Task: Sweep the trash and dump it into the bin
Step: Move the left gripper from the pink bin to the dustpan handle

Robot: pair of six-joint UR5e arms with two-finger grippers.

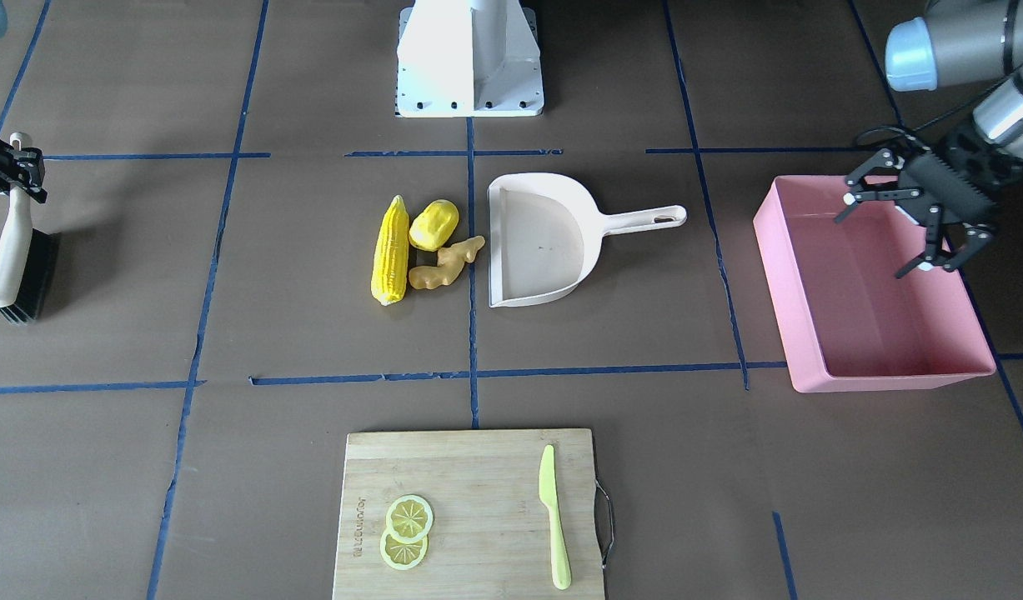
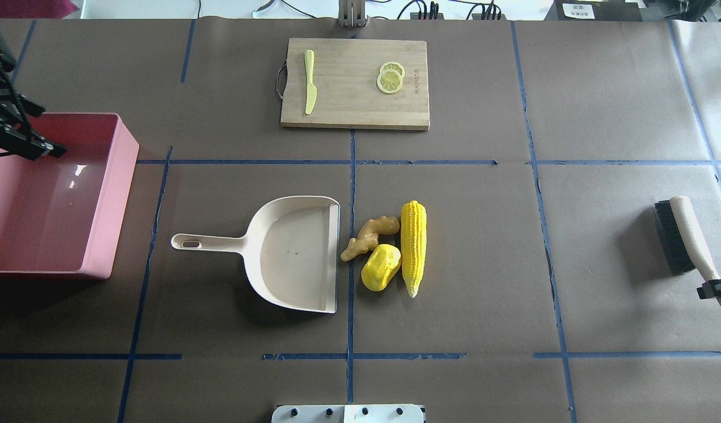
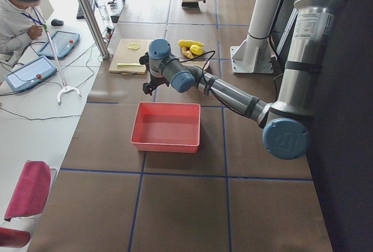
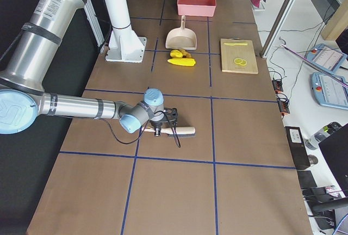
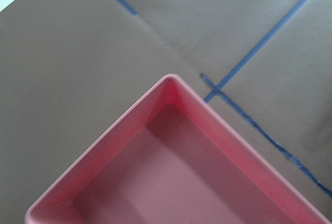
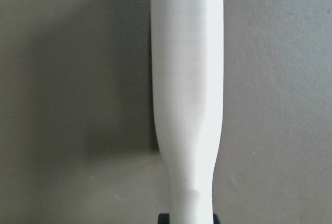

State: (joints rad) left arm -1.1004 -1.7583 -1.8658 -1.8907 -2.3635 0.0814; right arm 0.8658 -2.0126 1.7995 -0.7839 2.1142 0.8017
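My left gripper grips the dustpan by its narrow handle [image 1: 645, 220] next, since the dustpan's pan spreads too wide for the fingers.
The trash lies mid-table in a cluster: a long corn cob [image 1: 391, 250], a lumpy yellow vegetable [image 1: 433, 224] and a tan ginger root [image 1: 446, 264]. They lie just off the open mouth of the cream dustpan [image 1: 544, 242]. The pink bin [image 1: 895, 382] stands on my left side and holds nothing. My left gripper [image 1: 886, 237] is open and hovers over the bin's back corner. My right gripper [image 1: 15, 171] is shut on the cream handle of a black-bristled brush [image 1: 11, 250], far from the trash. The right wrist view shows the brush handle [image 6: 187, 79] between the fingers.
A wooden cutting board [image 1: 469, 508] at the far edge carries a lime-green knife [image 1: 555, 517] and two lemon slices [image 1: 407, 529]. The white robot base [image 1: 469, 58] stands behind the trash. Blue tape lines cross the brown table.
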